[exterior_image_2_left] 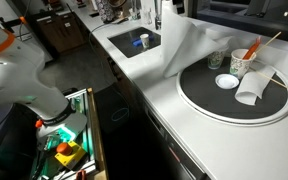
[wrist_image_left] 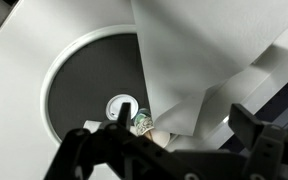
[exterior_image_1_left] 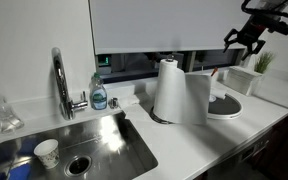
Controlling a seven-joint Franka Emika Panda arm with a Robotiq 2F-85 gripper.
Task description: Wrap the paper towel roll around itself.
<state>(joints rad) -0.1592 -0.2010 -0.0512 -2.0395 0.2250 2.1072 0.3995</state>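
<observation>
My gripper grabs the top corner of the sheet's loose end from above, away from the roll (exterior_image_1_left: 167,88) next, to wrap the loose sheet around.
The white paper towel roll (exterior_image_1_left: 167,88) stands upright on the counter beside the sink. A long loose sheet (exterior_image_1_left: 196,100) hangs off it to the side and reaches the round dark tray (exterior_image_1_left: 227,107). The sheet also shows in an exterior view (exterior_image_2_left: 189,45) and fills the upper right of the wrist view (wrist_image_left: 199,50). My gripper (exterior_image_1_left: 246,38) is open and empty, high above the tray and well clear of the roll. In the wrist view its two fingers (wrist_image_left: 164,140) frame the sheet's lower edge from above.
A sink (exterior_image_1_left: 119,150) with a paper cup (exterior_image_1_left: 46,152) lies in front of the faucet (exterior_image_1_left: 59,80) and a soap bottle (exterior_image_1_left: 99,95). The tray (exterior_image_2_left: 199,100) holds cups (exterior_image_2_left: 242,62), a rolled paper sheet (exterior_image_2_left: 217,58) and a white lid (wrist_image_left: 121,105). A white planter (exterior_image_1_left: 246,78) stands behind it.
</observation>
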